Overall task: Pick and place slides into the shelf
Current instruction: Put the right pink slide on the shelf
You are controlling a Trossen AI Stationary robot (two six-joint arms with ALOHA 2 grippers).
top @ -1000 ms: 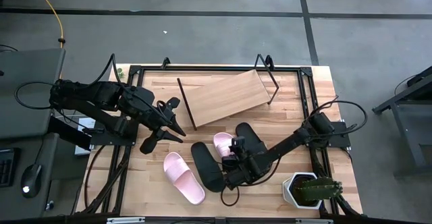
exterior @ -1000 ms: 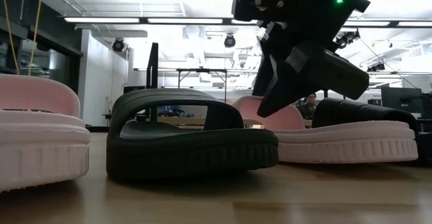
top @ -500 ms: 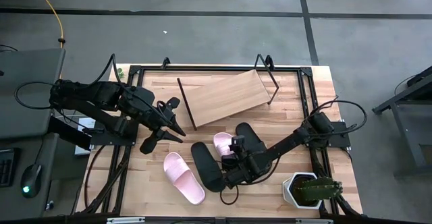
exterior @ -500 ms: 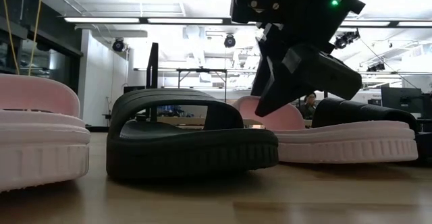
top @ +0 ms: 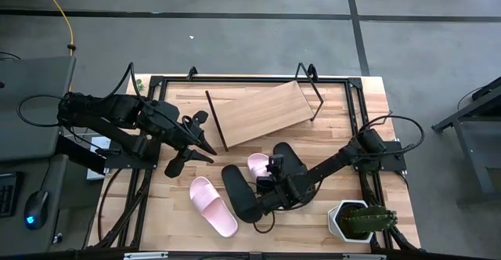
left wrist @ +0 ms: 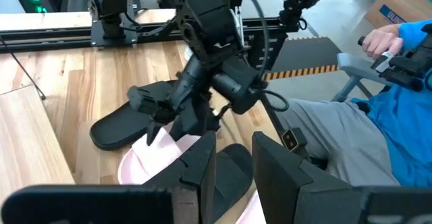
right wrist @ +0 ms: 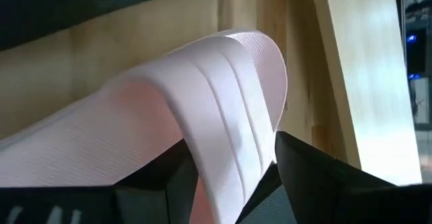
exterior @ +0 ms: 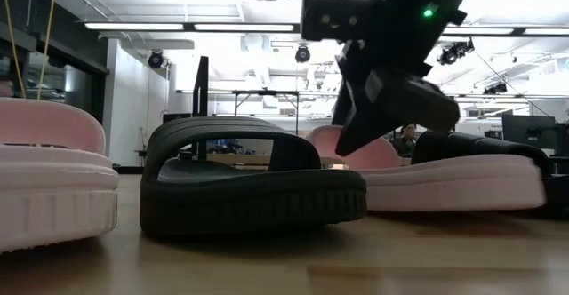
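Observation:
My right gripper's fingers reach around the pink strap's side edge [right wrist: 223, 177] above the slide's sole [right wrist: 81, 150], and my right gripper needs to close on the strap now.
Four slides lie on their soles on the table's near half. One pink slide [top: 213, 205] and one black slide [top: 239, 192] sit side by side. A second pink slide [top: 257, 164] lies beside a second black slide [top: 288, 160]. The shelf [top: 262, 113], a tilted wooden board on a black wire frame, stands behind them. My right gripper [top: 264, 184] is open and low over the second pink slide, its fingers astride the strap [right wrist: 223, 96]. My left gripper [top: 196, 140] is open and hovers left of the shelf, touching nothing. My right gripper comes down slantwise from the table's right. One finger [right wrist: 162, 180] sits under the pink slide's strap and the other finger [right wrist: 317, 177] outside its edge [right wrist: 273, 109]. Whether the fingers touch the strap, I cannot tell. The slide rests flat on the table.
A white pot with a green plant [top: 356, 219] stands at the near right corner. Black frame rails [top: 356, 111] run along the table's edges. A seated person in blue [left wrist: 398, 96] shows beyond the table. Bare wood lies near the left edge [top: 156, 205].
My right gripper has moved a little toward the table's left and far side, closer over the pink slide's strap, and has tipped slightly. The second pink slide has shifted slightly, and the other slides have stayed in place.

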